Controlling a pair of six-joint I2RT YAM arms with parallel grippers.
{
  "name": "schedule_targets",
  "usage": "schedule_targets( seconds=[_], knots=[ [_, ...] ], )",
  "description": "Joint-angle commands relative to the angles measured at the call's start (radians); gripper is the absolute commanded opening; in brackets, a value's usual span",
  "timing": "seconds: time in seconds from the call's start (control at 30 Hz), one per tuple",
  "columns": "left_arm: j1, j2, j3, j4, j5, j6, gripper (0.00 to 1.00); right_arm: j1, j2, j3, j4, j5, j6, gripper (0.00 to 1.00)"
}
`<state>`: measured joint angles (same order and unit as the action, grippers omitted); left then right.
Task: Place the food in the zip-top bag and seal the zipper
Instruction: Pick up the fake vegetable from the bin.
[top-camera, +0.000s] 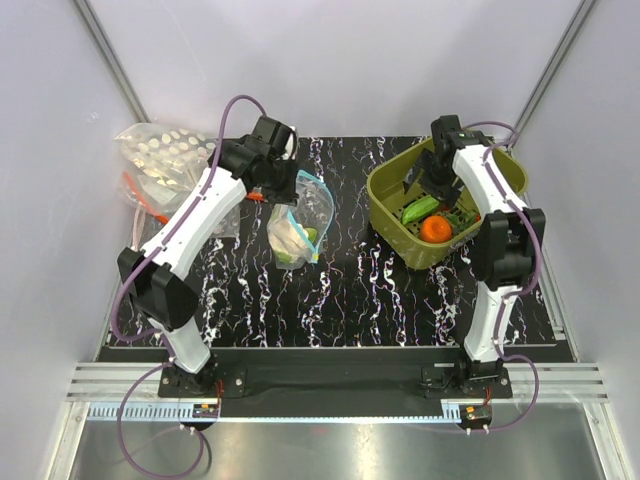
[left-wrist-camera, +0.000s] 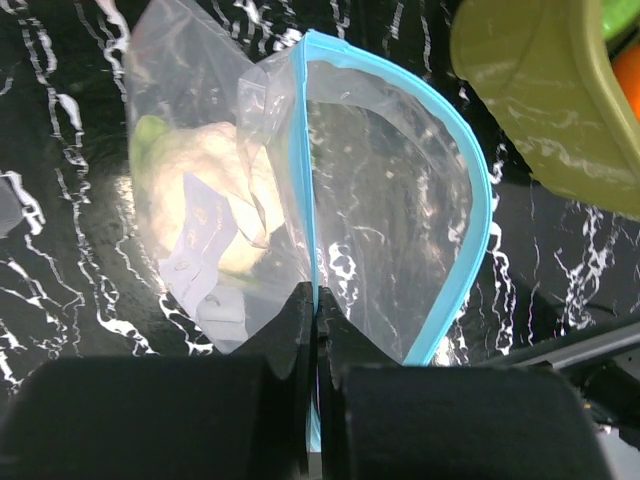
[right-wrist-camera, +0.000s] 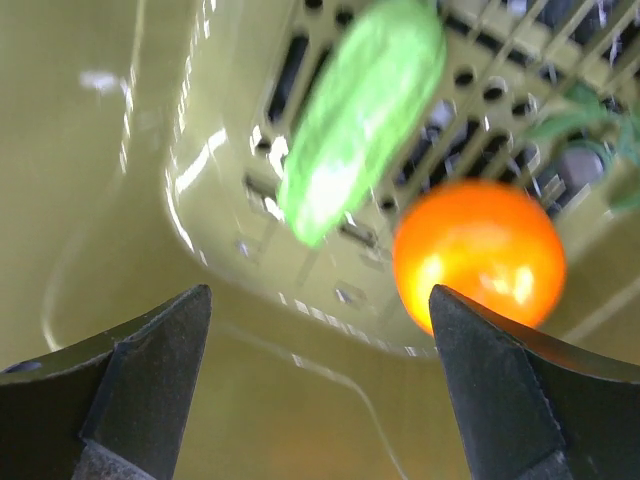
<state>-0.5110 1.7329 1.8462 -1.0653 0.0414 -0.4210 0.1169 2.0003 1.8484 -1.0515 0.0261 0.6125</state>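
Observation:
Next, my right gripper takes the long green piece across its sides near its closest end, which leaves its length free to enter the bag.
The clear zip-top bag (top-camera: 297, 225) lies mid-table with its teal-blue zipper (left-wrist-camera: 478, 190) gaping open. A pale cream piece (left-wrist-camera: 225, 200) and a green piece (left-wrist-camera: 150, 135) lie inside it. My left gripper (left-wrist-camera: 317, 300) is shut on one lip of the zipper strip, seen from above near the bag's mouth (top-camera: 283, 185). My right gripper (right-wrist-camera: 320, 310) is open inside the olive basket (top-camera: 392, 180), above its floor. A round orange piece (right-wrist-camera: 478, 250) and a long green piece (right-wrist-camera: 360, 115) lie in the basket just ahead of its fingers; both show from above too (top-camera: 435, 228).
A clear bag of white round pieces (top-camera: 165, 155) and a bag with a red-orange strip (top-camera: 150, 205) lie at the far left. The basket's wall (left-wrist-camera: 545, 100) stands close to the right of the held bag. White walls enclose the black marbled table (top-camera: 350, 290).

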Motion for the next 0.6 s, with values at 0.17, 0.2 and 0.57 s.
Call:
schedule_targets(
  seconds=[0.17,0.2,0.57],
  knots=[
    [0.037,-0.03,-0.039,0.031,0.002,-0.005,0.0,0.01,0.121,0.06,0.077,0.146,0.182,0.96],
    [0.039,-0.036,-0.062,0.031,0.0,-0.007,0.0,0.01,0.139,0.058,0.087,0.152,0.185,0.96],
    [0.037,-0.147,-0.179,0.065,-0.032,-0.013,0.0,0.01,0.161,-0.058,0.243,0.198,0.164,0.7]
  ],
)
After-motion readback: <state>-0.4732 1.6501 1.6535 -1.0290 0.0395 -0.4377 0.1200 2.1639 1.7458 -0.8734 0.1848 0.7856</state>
